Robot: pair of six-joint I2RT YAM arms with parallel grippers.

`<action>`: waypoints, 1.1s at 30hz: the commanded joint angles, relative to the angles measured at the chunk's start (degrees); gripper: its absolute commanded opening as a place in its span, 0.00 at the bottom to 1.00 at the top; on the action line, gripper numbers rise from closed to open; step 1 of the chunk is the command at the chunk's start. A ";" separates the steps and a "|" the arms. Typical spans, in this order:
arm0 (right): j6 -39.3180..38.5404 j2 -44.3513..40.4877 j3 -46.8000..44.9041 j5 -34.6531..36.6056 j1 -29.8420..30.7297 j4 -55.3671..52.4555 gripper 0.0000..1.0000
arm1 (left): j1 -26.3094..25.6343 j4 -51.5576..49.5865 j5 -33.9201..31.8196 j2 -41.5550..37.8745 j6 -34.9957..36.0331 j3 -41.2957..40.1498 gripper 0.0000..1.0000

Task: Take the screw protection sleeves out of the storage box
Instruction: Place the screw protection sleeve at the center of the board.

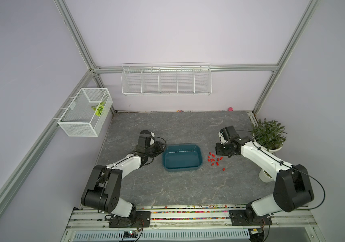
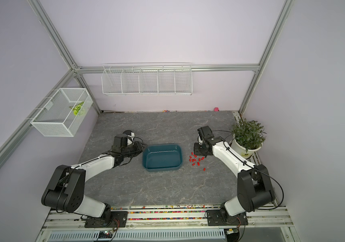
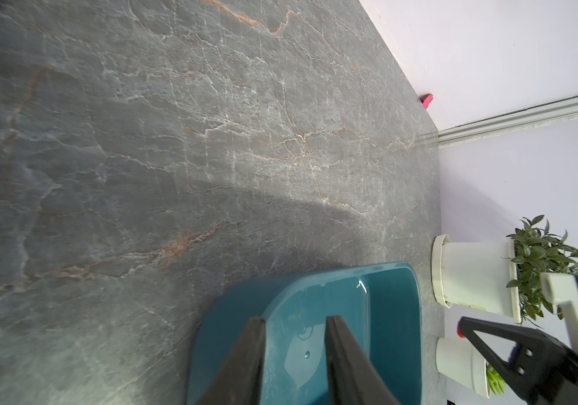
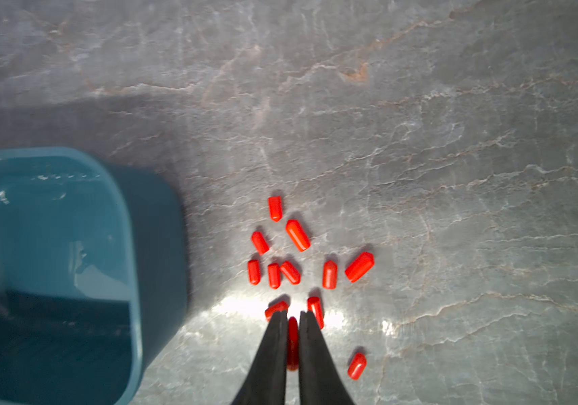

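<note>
The sleeve should stay in my right gripper until it meets the open tabletop, because its tip (image 4: 293, 325) is still high over the loose sleeves below the fingers. I should lower my right gripper about 8 cm first, then let go of the sleeve.
The teal storage box (image 1: 200, 155) (image 2: 181, 155) stands level mid-table, and no sleeves show inside it. Several red screw protection sleeves (image 1: 213, 160) (image 2: 194, 160) (image 4: 298, 235) lie scattered on the table just right of the box (image 4: 133, 245). My right gripper (image 4: 293, 312) hangs over the far side of that cluster, shut on one sleeve (image 4: 293, 336) that sits lengthwise between its fingers. My left gripper (image 3: 294, 319) (image 1: 160, 147) is at the box's left end, its fingers a little apart astride the wall (image 3: 396, 277).
Two potted plants (image 1: 265, 176) stand at the right edge, close by the right arm. White wire baskets (image 1: 166, 80) (image 1: 85, 112) hang on the walls. A pink bit (image 1: 230, 109) lies at the back wall. Multicoloured beads (image 1: 188, 212) fill the front rail.
</note>
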 commanded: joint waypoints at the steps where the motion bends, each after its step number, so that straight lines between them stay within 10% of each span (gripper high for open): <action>1: -2.00 2.94 -0.32 -0.19 -0.72 1.50 0.14 | 0.17 -0.87 -0.22 0.93 0.51 1.17 0.36; 33: -5.50 16.16 3.91 -0.04 -3.49 4.21 0.16 | 0.22 -0.98 -0.10 1.01 0.59 1.26 0.36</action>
